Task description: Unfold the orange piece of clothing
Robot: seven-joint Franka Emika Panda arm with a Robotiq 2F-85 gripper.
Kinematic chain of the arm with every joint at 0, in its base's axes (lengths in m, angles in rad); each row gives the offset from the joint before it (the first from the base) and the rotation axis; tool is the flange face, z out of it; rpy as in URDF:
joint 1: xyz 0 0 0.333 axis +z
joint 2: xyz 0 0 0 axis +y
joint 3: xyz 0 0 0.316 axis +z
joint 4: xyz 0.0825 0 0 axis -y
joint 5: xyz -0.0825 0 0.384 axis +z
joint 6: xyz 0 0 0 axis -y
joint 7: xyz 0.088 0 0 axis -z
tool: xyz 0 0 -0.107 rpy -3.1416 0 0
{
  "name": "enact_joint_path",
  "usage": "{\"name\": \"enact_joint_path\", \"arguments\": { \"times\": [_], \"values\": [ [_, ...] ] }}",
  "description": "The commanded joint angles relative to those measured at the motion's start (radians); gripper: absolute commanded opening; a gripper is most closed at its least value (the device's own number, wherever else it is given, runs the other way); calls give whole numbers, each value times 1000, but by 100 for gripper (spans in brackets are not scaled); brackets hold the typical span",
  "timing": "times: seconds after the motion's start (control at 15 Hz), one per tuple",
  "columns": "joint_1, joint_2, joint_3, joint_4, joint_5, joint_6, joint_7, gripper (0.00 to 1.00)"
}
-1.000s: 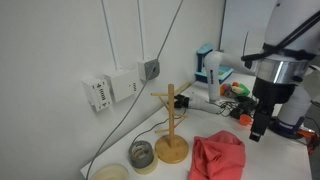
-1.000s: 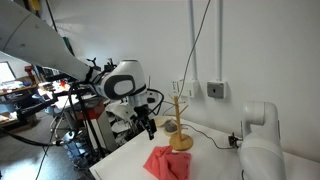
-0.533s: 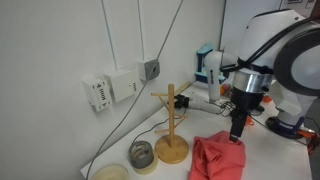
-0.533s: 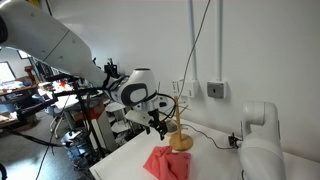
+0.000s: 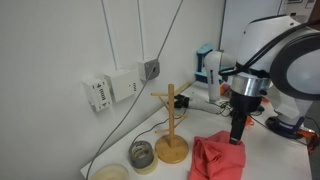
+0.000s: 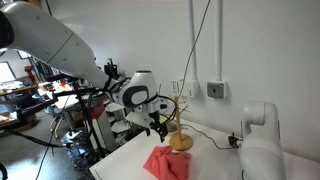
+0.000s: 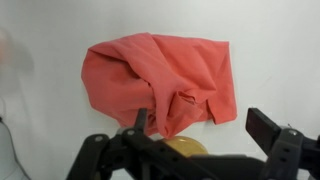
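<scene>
The orange piece of clothing (image 5: 217, 158) has a loose folded-over edge, and my gripper should pick it up there next. The rest should stay on the tabletop so the fold can be pulled open.
The orange piece of clothing (image 5: 217, 158) lies crumpled and folded over on the white table; it also shows in an exterior view (image 6: 166, 162) and fills the upper middle of the wrist view (image 7: 160, 80). My gripper (image 5: 237, 137) hangs well above the garment's far edge, also seen in an exterior view (image 6: 163, 132). In the wrist view the gripper (image 7: 200, 125) is open and empty, its fingers straddling the cloth's lower edge.
A wooden peg stand (image 5: 170, 128) with a round base (image 7: 183, 147) stands beside the garment. Two tape rolls (image 5: 141, 155) lie by the wall. Cables, a wall socket (image 5: 112, 88) and clutter (image 5: 215, 72) sit at the back.
My gripper has come down and sideways from beyond the garment to well above its edge; in the last half second it barely moved.
</scene>
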Motion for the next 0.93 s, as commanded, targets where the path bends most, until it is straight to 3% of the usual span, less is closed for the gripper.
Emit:
{"name": "enact_joint_path", "arguments": {
  "times": [0.0,0.27,0.87],
  "values": [
    [-24,81,17,36,58,62,-156,100],
    [-63,180,50,86,109,125,-311,100],
    [-77,386,51,271,38,106,-368,100]
  ]
}}
